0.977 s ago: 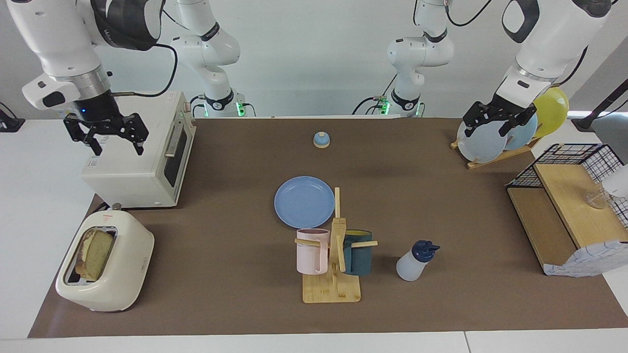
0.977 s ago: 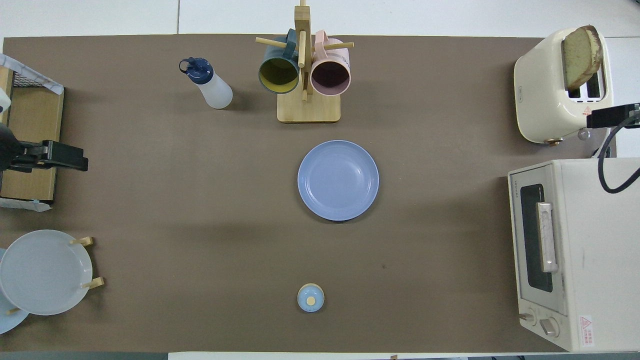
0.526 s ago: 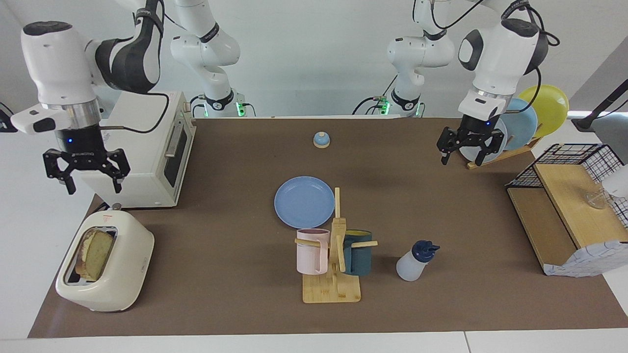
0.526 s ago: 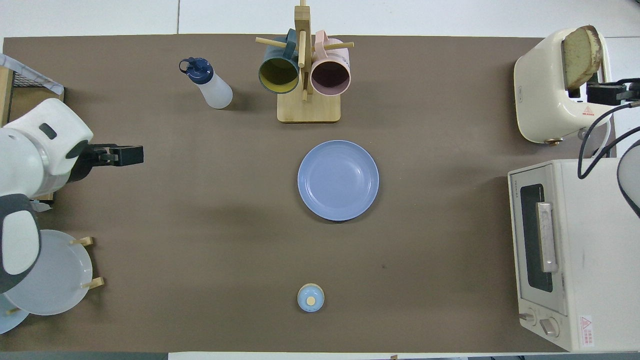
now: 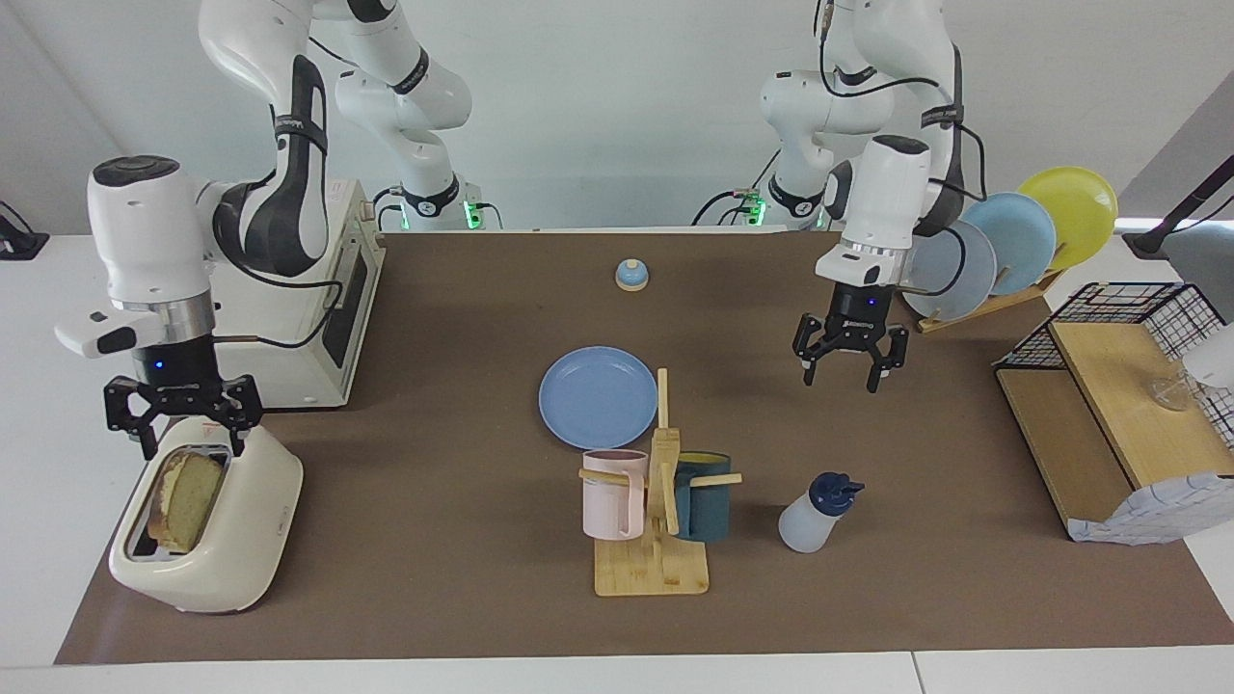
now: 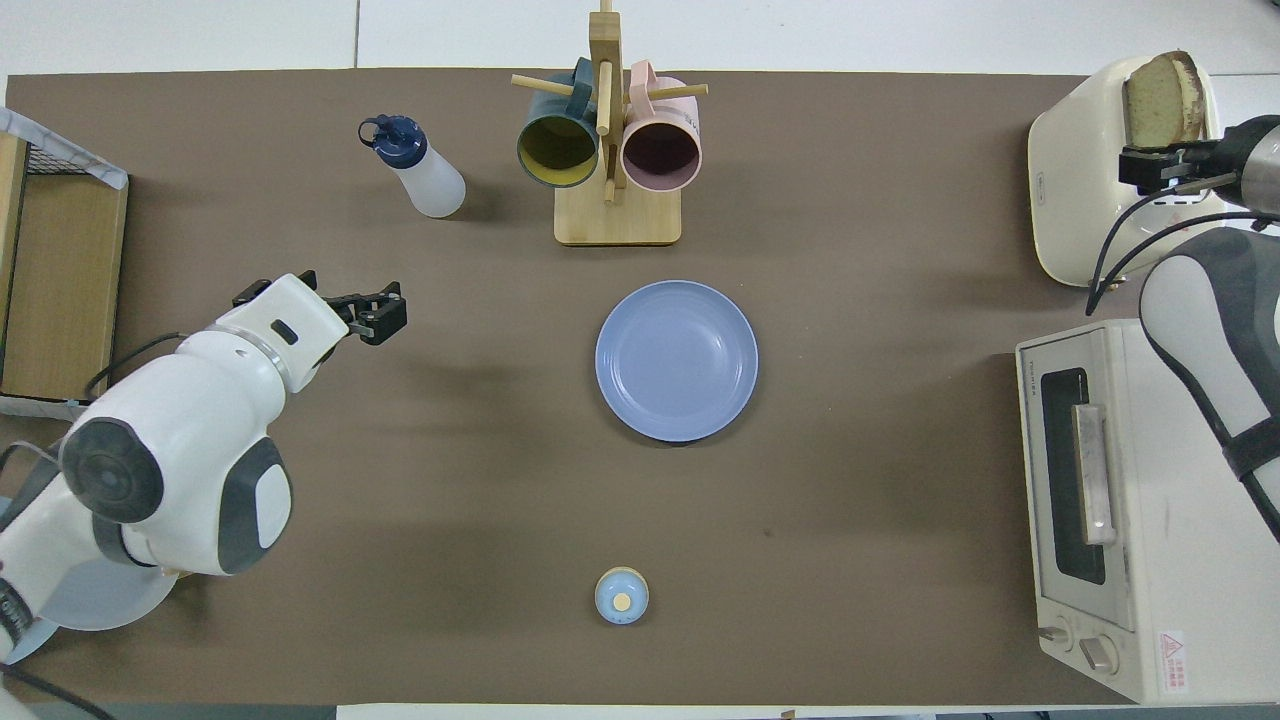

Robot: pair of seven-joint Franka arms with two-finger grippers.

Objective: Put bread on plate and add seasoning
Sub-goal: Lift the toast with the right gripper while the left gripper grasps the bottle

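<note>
The seasoning bottle's blue cap (image 6: pixel 397 140) should stay free to add seasoning over the plate, so my left gripper should next grab the bottle by its white body (image 6: pixel 432 186).
The bread (image 5: pixel 188 496) (image 6: pixel 1160 85) stands upright in the slot of the cream toaster (image 5: pixel 231 549) at the right arm's end of the table. My right gripper (image 5: pixel 191 445) (image 6: pixel 1150 168) hangs open just above the toaster's top, over the edge of the bread nearer to the robots, with nothing in it. The blue plate (image 5: pixel 598 397) (image 6: pixel 676 360) lies flat and bare mid-table. The seasoning (image 5: pixel 815 516) (image 6: pixel 425 175) bottle stands beside the mug rack. My left gripper (image 5: pixel 842 382) (image 6: pixel 380 315) is open and holds nothing. It hovers over bare mat, with the seasoning farther out from the robots.
A wooden mug rack (image 5: pixel 656 569) with a pink and a teal mug stands just past the plate. A toaster oven (image 5: pixel 280 328) sits beside the toaster. A small bell (image 5: pixel 631 276), an upright plate rack (image 5: pixel 1003 255) and a wire shelf (image 5: pixel 1118 405) are also on the table.
The right gripper has swung down from over the toaster oven to above the toaster. The left gripper has come away from the wire shelf and lowered over the mat. Both stayed open.
</note>
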